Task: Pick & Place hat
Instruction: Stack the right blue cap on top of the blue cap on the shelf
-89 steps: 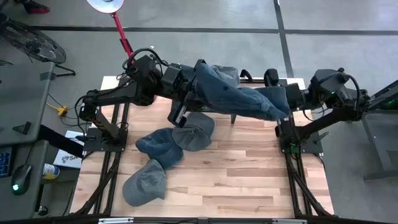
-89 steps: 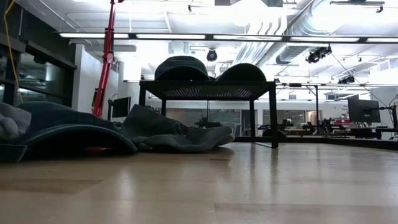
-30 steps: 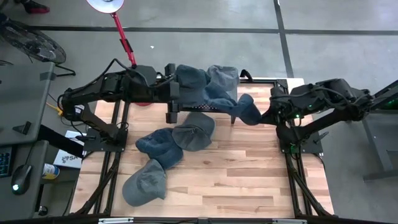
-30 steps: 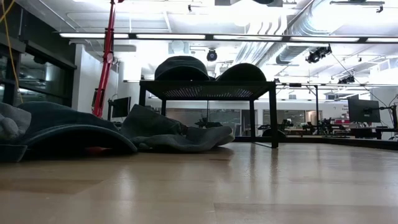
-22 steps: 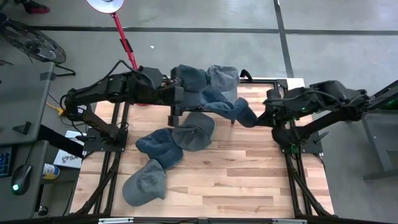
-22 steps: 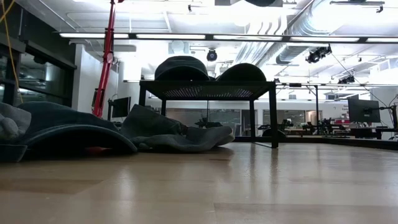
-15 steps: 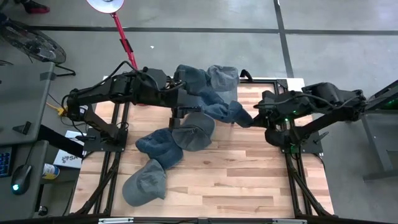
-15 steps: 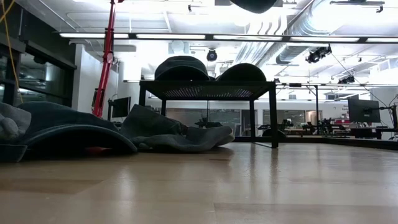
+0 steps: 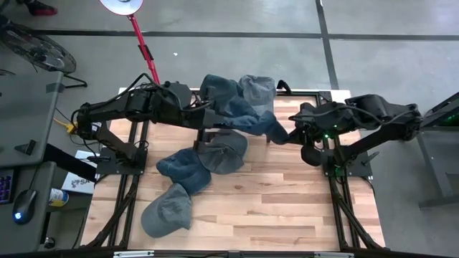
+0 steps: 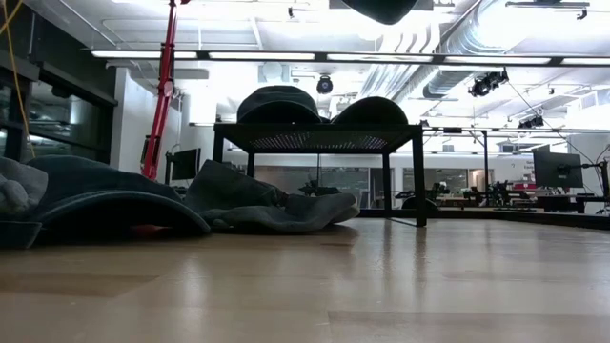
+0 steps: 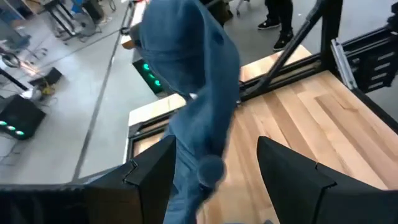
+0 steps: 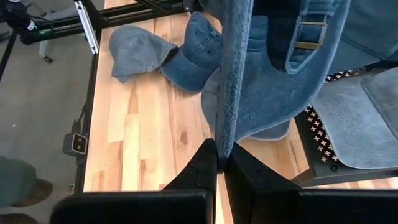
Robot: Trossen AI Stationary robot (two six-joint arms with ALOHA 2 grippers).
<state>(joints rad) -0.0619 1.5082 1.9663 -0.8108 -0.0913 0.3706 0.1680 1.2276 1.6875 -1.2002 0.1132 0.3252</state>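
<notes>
The blue denim hat will next be set on the rack beside the grey cap, so the left gripper will grab it by its top (image 11: pixel 206 160) beside the round button.
A blue denim hat (image 9: pixel 247 120) hangs in the air between my two grippers, in front of the black rack (image 9: pixel 281 87) at the table's far edge. My right gripper (image 9: pixel 285 135) is shut on it. My left gripper (image 9: pixel 209 127) stands open, and the hat's other end (image 11: pixel 193 93) runs down between its spread fingers. Two more denim hats (image 9: pixel 240 87) lie on top of the rack. In the low view a dark shape (image 10: pixel 381 8), hat or gripper, shows at the top edge. My right gripper pinches an edge of the hat (image 12: pixel 225 140) between its two shut fingers, seen edge-on, near the strap with the brass buckle (image 12: pixel 308 34). The hat is lifted clear of the table. My left gripper has the hat lying against one finger (image 11: pixel 155 177), with a gap to the other; I cannot tell whether it bears the hat.
Three more denim hats lie on the wooden table: one (image 9: pixel 224 149) under the held hat, one (image 9: pixel 183 168) left of it, one (image 9: pixel 166 209) near the front left. The table's right and near parts are bare wood. A red lamp stand (image 9: pixel 143 43) rises at the far left.
My right gripper has gone toward the table's left and a little nearer, my left gripper toward the right, so the two are now closer together. In the low view the dark shape has come down into the top edge.
</notes>
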